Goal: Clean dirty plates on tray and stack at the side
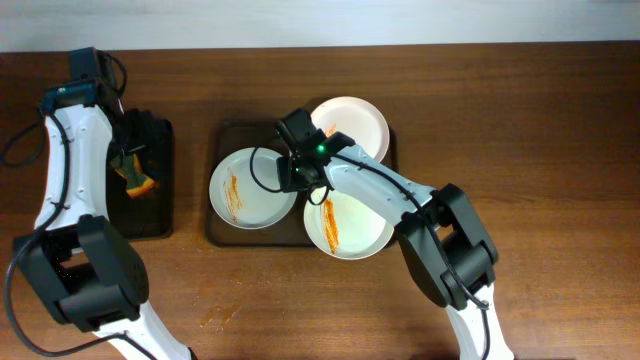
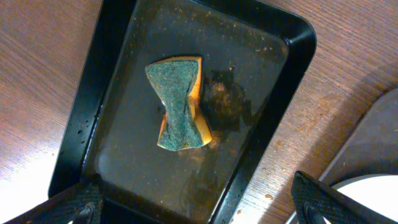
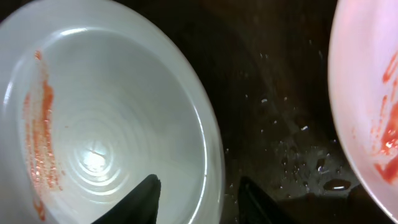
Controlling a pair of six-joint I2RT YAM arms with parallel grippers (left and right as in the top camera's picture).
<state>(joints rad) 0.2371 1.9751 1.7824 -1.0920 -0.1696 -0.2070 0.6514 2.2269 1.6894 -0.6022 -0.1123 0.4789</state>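
Note:
I will grab the sponge across its narrow middle with my left gripper next, with its green side facing me. The sponge's orange bottom then stays free to clean the plates.
Three white plates streaked with orange-red sauce lie on the brown tray: one at the left, one at the back right, one at the front right. My right gripper is open and straddles the right rim of the left plate, one finger inside, one outside. A second smeared plate shows at the right edge of that view. My left gripper is open and empty, hovering above a green-and-orange sponge.
The sponge lies in a smaller black tray left of the brown tray; its floor is wet and speckled. The brown tray floor between the plates has water droplets. Wooden table surrounds both trays.

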